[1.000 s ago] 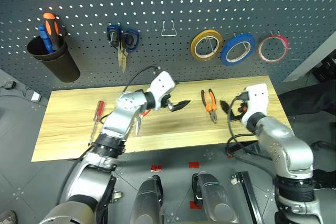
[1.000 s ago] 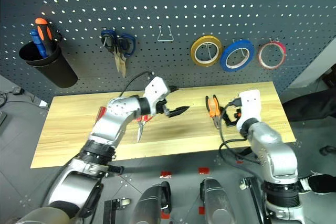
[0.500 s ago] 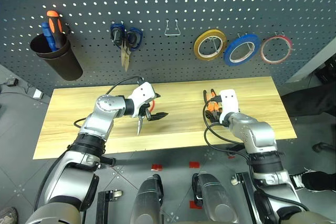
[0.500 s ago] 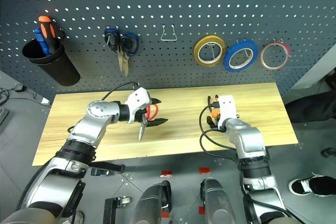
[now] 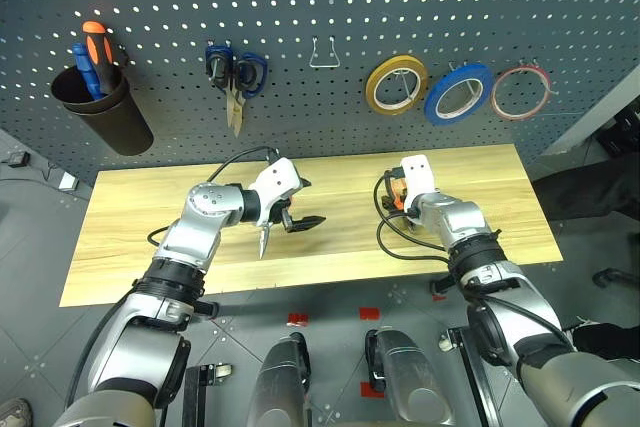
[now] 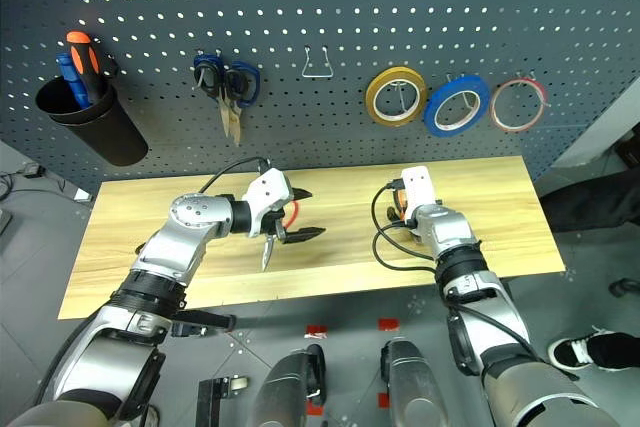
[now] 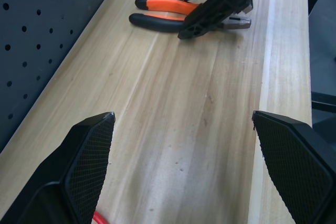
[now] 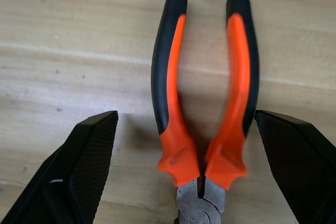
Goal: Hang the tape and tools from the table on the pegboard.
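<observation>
The orange-and-black pliers should be grabbed next by their handles with my right gripper, to hang the orange-and-black pliers on the pegboard.
The orange-and-black pliers lie flat on the light wood table, handles pointing away from my wrist. My right gripper hovers open just above them, one finger on each side of the handles. My left gripper is open over the table's middle, above the red-handled scissors, touching nothing. In the left wrist view the pliers show with the right gripper's fingers over them. The thin red tape ring hangs on a hook at the right of the dark pegboard.
On the pegboard hang a black cup with orange and blue screwdrivers, dark-blue scissors, a bare wire hook, a yellow roll and a blue roll. A black cable loops over the table beside my right wrist.
My right gripper has swung in from the table's right end and come down over the pliers. The left gripper has drawn back slightly over the scissors. The head view has not shifted.
</observation>
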`<state>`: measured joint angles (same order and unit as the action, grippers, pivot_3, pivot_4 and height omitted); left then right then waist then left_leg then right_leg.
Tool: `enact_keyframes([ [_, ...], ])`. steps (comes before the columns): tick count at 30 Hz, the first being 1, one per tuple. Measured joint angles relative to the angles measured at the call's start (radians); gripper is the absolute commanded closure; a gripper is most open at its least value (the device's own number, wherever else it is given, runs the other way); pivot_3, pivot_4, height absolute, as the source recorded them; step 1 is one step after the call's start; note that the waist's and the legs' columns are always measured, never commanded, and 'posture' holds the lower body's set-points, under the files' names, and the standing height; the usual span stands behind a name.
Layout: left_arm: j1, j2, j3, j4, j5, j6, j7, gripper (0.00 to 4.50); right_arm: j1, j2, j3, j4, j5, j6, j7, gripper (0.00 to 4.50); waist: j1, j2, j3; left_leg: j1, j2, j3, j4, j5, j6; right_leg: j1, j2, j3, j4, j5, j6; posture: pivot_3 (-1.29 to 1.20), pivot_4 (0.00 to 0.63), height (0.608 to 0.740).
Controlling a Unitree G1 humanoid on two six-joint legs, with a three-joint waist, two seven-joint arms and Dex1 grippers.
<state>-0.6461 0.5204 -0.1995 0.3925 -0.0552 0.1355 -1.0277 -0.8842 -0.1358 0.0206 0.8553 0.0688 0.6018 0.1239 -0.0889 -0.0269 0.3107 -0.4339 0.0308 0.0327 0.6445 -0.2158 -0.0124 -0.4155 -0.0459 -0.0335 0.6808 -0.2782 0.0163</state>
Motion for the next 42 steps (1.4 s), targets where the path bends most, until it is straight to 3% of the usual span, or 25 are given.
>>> enact_keyframes([
  [6, 0.015, 0.001, 0.010, -0.021, -0.003, 0.015, 0.013, 0.08, -0.043, 0.001, -0.030, 0.093, -0.003, -0.019, 0.007, 0.04, 0.000, 0.000, 0.000, 0.000, 0.000, 0.000, 0.000, 0.000, 0.000, 0.000, 0.000, 0.000, 0.000, 0.000, 0.000, -0.16, 0.322, 0.740],
  [9, 0.025, 0.002, 0.011, -0.034, -0.005, 0.018, 0.014, 0.08, -0.061, 0.000, -0.042, 0.126, -0.001, -0.028, 0.012, 0.61, 0.001, 0.000, 0.000, 0.000, 0.000, 0.000, 0.000, 0.000, 0.000, 0.001, 0.000, 0.000, 0.000, 0.000, 0.000, -0.15, 0.317, 0.740],
  [14, 0.043, 0.001, 0.017, -0.040, -0.014, 0.039, 0.023, 0.08, -0.072, -0.001, -0.042, 0.172, -0.010, -0.071, 0.024, 2.12, 0.000, -0.001, -0.001, 0.000, 0.001, 0.000, 0.000, 0.000, 0.000, 0.001, 0.000, 0.000, 0.000, 0.000, 0.000, -0.15, 0.312, 0.740],
  [18, 0.056, -0.003, 0.055, -0.055, -0.036, 0.056, 0.052, 0.08, -0.040, 0.002, -0.026, 0.134, -0.028, -0.106, 0.024, 2.12, 0.000, -0.001, -0.001, 0.000, 0.001, 0.000, 0.000, 0.000, 0.000, 0.001, 0.000, 0.000, 0.001, 0.000, 0.000, -0.15, 0.306, 0.740],
  [20, 0.084, -0.014, 0.091, -0.094, -0.064, 0.062, 0.073, 0.08, 0.060, 0.003, 0.017, -0.033, -0.056, -0.112, 0.028, 2.12, 0.003, -0.001, -0.001, -0.001, 0.001, 0.000, 0.000, 0.000, 0.000, 0.000, 0.000, 0.000, 0.000, 0.000, 0.000, -0.14, 0.306, 0.740],
  [24, 0.182, -0.042, 0.183, -0.196, -0.137, 0.082, 0.143, 0.08, 0.354, 0.043, 0.092, -0.628, -0.085, -0.029, 0.011, 2.12, 0.001, -0.001, -0.001, -0.010, 0.002, 0.000, -0.001, 0.001, -0.002, -0.009, 0.000, 0.001, 0.000, 0.000, 0.000, -0.13, 0.304, 0.740],
  [28, 0.275, -0.074, 0.267, -0.332, -0.208, 0.109, 0.225, 0.08, 0.466, 0.118, 0.131, -1.030, -0.103, -0.015, -0.055, 2.12, 0.005, -0.001, -0.001, -0.010, 0.002, -0.002, 0.001, 0.000, 0.000, -0.009, 0.000, -0.001, 0.001, 0.000, 0.000, -0.12, 0.306, 0.740],
  [33, 0.314, -0.085, 0.300, -0.447, -0.219, 0.128, 0.321, 0.08, 0.335, 0.142, 0.145, -1.136, -0.148, -0.136, -0.097, 2.12, 0.009, -0.001, -0.001, -0.003, 0.000, -0.002, 0.001, 0.002, 0.000, -0.003, 0.000, -0.001, 0.001, 0.004, 0.001, -0.10, 0.300, 0.740],
  [38, 0.272, -0.107, 0.280, -0.482, -0.190, 0.157, 0.419, 0.08, 0.022, 0.162, 0.122, -0.934, -0.152, -0.370, -0.102, 2.12, 0.013, -0.001, -0.001, -0.003, 0.001, -0.002, 0.000, 0.004, 0.001, -0.004, 0.002, -0.001, 0.002, 0.005, -0.002, -0.08, 0.292, 0.740],
  [42, 0.216, -0.139, 0.272, -0.483, -0.184, 0.194, 0.490, 0.08, -0.138, 0.188, 0.115, -0.705, -0.141, -0.546, -0.100, 2.12, 0.019, -0.002, -0.001, -0.003, 0.001, 0.000, 0.000, 0.006, -0.003, -0.004, 0.001, -0.001, 0.001, 0.005, -0.002, -0.06, 0.288, 0.740],
])
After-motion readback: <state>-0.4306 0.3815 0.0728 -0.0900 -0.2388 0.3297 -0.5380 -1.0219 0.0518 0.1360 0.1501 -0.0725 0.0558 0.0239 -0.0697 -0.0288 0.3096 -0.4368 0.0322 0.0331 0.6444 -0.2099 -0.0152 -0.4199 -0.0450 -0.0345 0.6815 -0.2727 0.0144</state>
